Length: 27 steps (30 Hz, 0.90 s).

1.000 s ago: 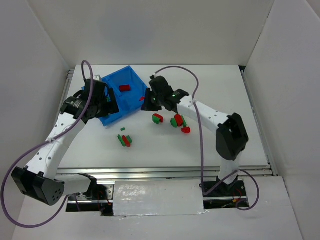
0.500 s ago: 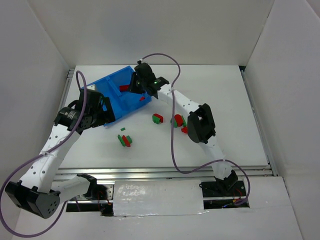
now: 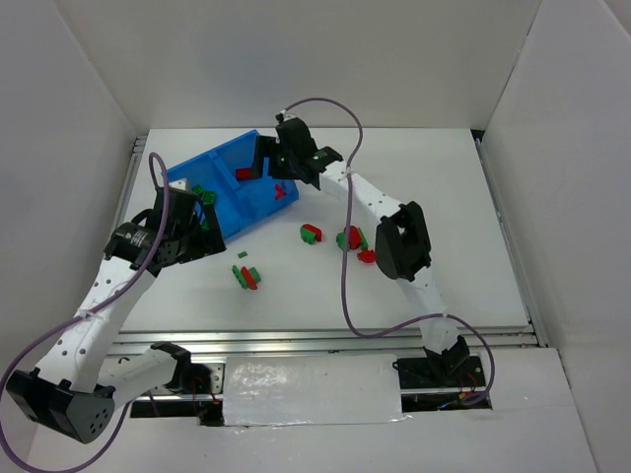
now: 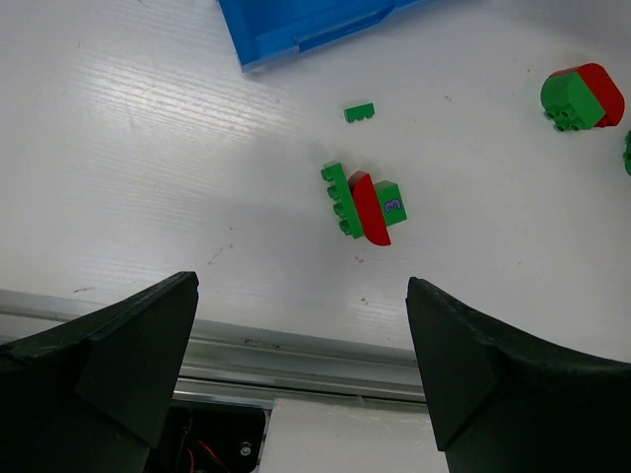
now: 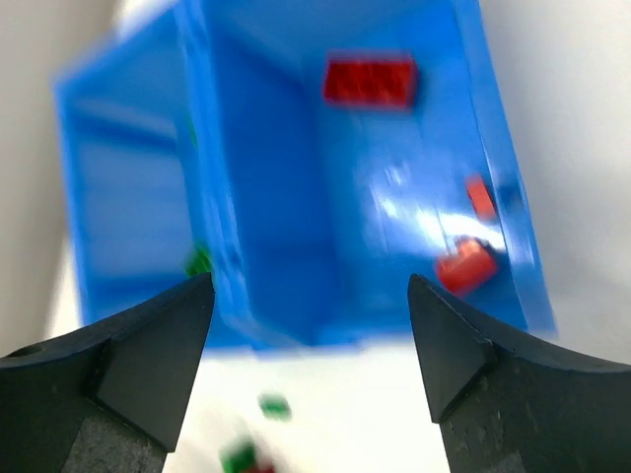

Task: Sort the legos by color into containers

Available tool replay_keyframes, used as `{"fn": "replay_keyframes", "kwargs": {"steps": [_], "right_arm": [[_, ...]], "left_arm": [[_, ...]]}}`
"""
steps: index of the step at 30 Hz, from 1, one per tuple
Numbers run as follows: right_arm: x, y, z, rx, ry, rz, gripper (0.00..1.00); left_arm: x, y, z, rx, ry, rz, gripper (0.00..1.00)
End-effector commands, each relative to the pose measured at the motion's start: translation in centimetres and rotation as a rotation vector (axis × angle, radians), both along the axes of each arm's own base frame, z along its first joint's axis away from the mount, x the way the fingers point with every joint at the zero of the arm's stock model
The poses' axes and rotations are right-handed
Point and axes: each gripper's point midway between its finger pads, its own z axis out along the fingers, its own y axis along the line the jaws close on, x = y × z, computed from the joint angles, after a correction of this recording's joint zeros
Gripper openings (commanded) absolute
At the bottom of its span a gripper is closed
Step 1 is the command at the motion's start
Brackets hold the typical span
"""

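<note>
The right gripper grabs the red-green pair across both colors at one end next, which leaves the green brick exposed for my left gripper to grab.
The blue bin (image 3: 225,163) sits at the back left. Its right compartment holds red bricks (image 3: 245,173), also seen blurred in the right wrist view (image 5: 370,81). Its left compartment holds green bricks (image 3: 200,190). My right gripper (image 3: 264,166) hovers over the right compartment, open and empty (image 5: 311,286). My left gripper (image 3: 197,225) is open and empty (image 4: 301,286) by the bin's near corner. A green-red-green cluster (image 4: 363,202) and a small green brick (image 4: 359,112) lie ahead of it. More red-green pairs (image 3: 312,234) lie mid-table.
A cluster of red and green bricks (image 3: 350,238) and a red brick (image 3: 367,256) lie beside the right arm's elbow. The table's metal front rail (image 4: 315,355) is just below my left gripper. White walls enclose the table on three sides.
My right gripper has swung left from the loose bricks to above the bin's right compartment. My left arm has pulled back toward the near left, uncovering the left compartment.
</note>
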Motion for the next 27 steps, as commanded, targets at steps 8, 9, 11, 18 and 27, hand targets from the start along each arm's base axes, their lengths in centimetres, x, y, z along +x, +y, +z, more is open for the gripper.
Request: {"fn": "replay_keyframes", "kwargs": {"steps": [8, 9, 11, 18, 27], "right_arm": [[-11.4, -8.7, -3.2, -0.367, -0.106, 0.392, 0.88], [-11.9, -9.6, -4.3, -0.417, -0.096, 0.417, 0.88], [-12.5, -10.7, -6.4, -0.487, -0.062, 0.443, 0.89], [-11.4, -12.5, -11.0, -0.642, 0.038, 0.397, 0.89], [-11.0, -12.0, -13.8, -0.674, 0.071, 0.407, 0.79]], "left_arm": [[0.8, -0.6, 0.8, -0.023, -0.033, -0.032, 0.99], [0.9, -0.7, 0.8, -0.027, -0.035, -0.040, 1.00], [1.2, -1.4, 0.8, -0.047, -0.040, -0.071, 0.99], [2.0, -2.9, 0.3, -0.086, -0.030, -0.136, 0.99], [2.0, -3.2, -0.2, -0.090, -0.021, -0.165, 1.00]]}}
